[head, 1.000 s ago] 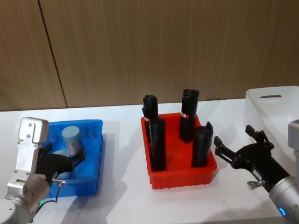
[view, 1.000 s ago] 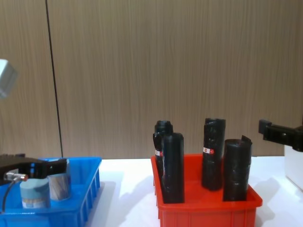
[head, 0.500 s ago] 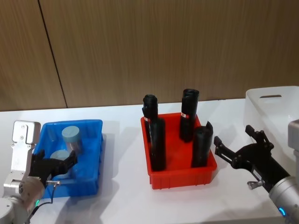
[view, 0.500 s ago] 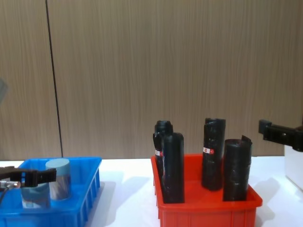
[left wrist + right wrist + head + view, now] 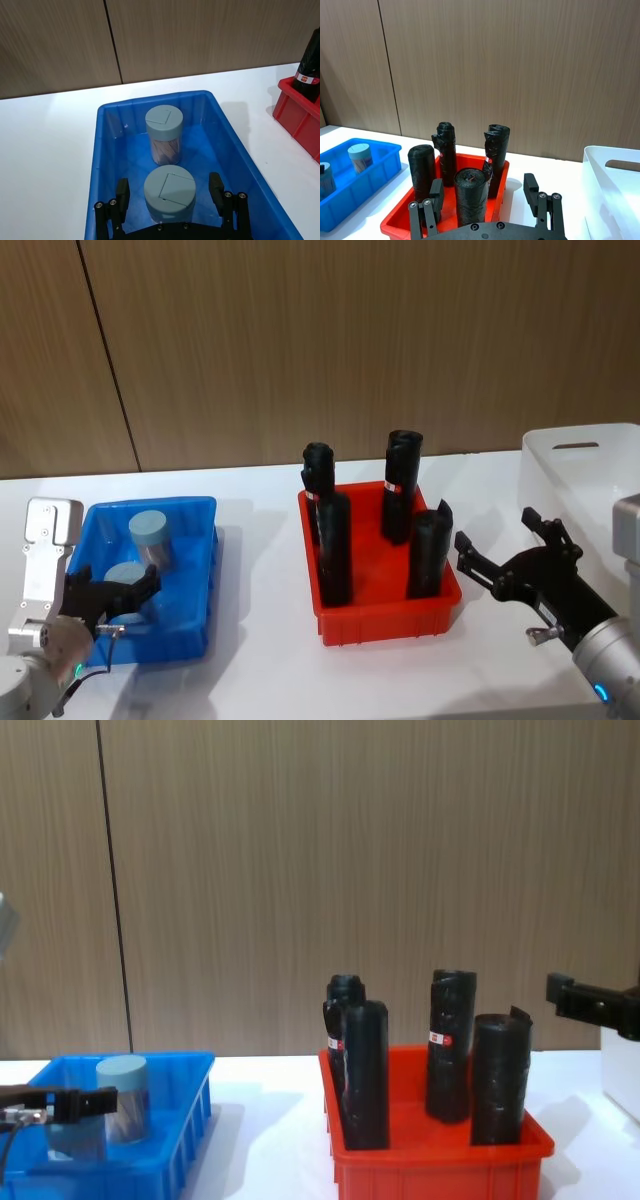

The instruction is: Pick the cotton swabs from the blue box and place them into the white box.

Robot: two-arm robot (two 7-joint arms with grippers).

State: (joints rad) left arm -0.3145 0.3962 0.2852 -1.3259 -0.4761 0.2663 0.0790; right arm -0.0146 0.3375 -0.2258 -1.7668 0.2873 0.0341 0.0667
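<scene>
My left gripper picks up the near tub (image 5: pixel 78 1141) by its lid next, to get the toothpicks into the white box (image 5: pixel 622 1075).
Two toothpick tubs stand in the blue box (image 5: pixel 190 585). The far tub (image 5: pixel 150 534) is free. The near tub (image 5: pixel 124 578) sits between the fingers of my left gripper (image 5: pixel 108 596), which is open around it with a gap on each side. In the left wrist view the near tub (image 5: pixel 170 186) lies between the fingers of my left gripper (image 5: pixel 169 191), and the far tub (image 5: pixel 164 131) is beyond it. My right gripper (image 5: pixel 508 552) hangs open and empty between the red bin and the white box (image 5: pixel 590 472).
A red bin (image 5: pixel 385 608) holding several tall black rolls (image 5: pixel 335 545) stands mid-table between the two boxes. In the chest view the blue box (image 5: pixel 150 1165) is at lower left and the white box (image 5: pixel 622 1070) at the right edge. A wooden wall stands behind.
My left gripper has moved left and dropped lower, now level with the near tub. Both tubs stand where they were. The right arm has not moved.
</scene>
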